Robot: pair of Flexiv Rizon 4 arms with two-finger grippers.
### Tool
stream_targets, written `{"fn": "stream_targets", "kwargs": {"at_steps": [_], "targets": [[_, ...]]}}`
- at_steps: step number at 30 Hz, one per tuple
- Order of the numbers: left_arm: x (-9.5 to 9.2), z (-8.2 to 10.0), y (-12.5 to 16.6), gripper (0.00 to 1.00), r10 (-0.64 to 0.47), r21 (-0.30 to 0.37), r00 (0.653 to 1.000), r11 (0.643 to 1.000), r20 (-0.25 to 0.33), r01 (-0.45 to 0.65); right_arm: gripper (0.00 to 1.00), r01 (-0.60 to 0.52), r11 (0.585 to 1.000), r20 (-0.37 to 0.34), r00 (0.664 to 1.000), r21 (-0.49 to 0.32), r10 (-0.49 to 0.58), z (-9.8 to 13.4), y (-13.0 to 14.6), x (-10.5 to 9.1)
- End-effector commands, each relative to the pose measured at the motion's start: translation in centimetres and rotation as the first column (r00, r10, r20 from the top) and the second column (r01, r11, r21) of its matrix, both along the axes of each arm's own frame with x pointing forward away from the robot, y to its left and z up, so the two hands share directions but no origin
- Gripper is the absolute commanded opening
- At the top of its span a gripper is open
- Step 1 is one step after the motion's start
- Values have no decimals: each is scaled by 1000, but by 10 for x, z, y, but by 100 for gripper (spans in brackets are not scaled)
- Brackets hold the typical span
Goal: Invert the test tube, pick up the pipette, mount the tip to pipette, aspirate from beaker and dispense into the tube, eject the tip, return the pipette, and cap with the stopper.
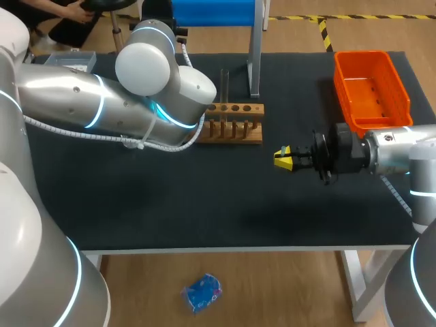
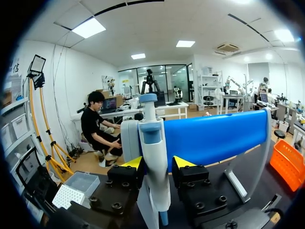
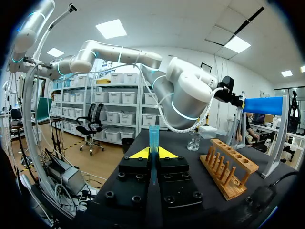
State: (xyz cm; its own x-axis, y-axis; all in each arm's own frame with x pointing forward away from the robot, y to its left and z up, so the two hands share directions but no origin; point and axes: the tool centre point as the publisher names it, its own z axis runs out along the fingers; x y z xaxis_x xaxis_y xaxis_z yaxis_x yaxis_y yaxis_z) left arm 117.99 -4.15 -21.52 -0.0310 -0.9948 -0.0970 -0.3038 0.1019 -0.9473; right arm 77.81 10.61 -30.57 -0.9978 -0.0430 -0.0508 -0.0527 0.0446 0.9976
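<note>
The left gripper will pick up the pipette next, holding it by the white body below its blue button [image 2: 157, 174], because the upper end of the pipette hangs close against the blue bar [image 2: 214, 138].
A white and blue pipette [image 2: 153, 157] hangs upright from the blue bar of its stand [image 2: 214, 138]. My left gripper [image 2: 157, 163] is around its body, one yellow tip close on each side, with a thin gap still showing, so it is open. In the head view my left arm [image 1: 136, 102] hides that gripper at the back of the table. My right gripper [image 3: 152, 153] is shut on a clear blue pipette tip [image 3: 153, 136] that stands upright between its fingers. Seen from the head view, the right gripper [image 1: 283, 160] hovers right of the wooden rack [image 1: 231, 122].
The wooden rack [image 3: 231, 169] lies farther back and to the left of my right gripper, with a small glass beaker [image 3: 193, 141] left of it. An orange bin [image 1: 371, 88] sits at the back right. A tip box [image 2: 66, 195] is at the back left.
</note>
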Motion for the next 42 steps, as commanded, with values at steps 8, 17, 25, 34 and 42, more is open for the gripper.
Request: {"fn": "stream_targets", "kwargs": {"at_steps": [8, 17, 25, 34, 42], "targets": [[4, -4, 0, 8, 12, 0, 1000, 1000, 1, -12, 0, 2, 1000, 1, 1000, 0, -2, 0, -1, -1], [3, 2, 1, 0, 14, -1, 1000, 1000, 11, -14, 0, 2, 1000, 1, 1000, 0, -2, 0, -1, -1], [3, 14, 0, 0, 15, 11, 999, 1000, 30, -15, 0, 2, 1000, 1, 1000, 0, -2, 0, -1, -1], [4, 34, 0, 0, 14, 35, 998, 999, 64, -16, 0, 2, 1000, 1, 1000, 0, -2, 0, -1, -1], [3, 43, 0, 0, 13, 43, 996, 999, 83, -17, 0, 2, 1000, 1, 1000, 0, -2, 0, -1, -1]]}}
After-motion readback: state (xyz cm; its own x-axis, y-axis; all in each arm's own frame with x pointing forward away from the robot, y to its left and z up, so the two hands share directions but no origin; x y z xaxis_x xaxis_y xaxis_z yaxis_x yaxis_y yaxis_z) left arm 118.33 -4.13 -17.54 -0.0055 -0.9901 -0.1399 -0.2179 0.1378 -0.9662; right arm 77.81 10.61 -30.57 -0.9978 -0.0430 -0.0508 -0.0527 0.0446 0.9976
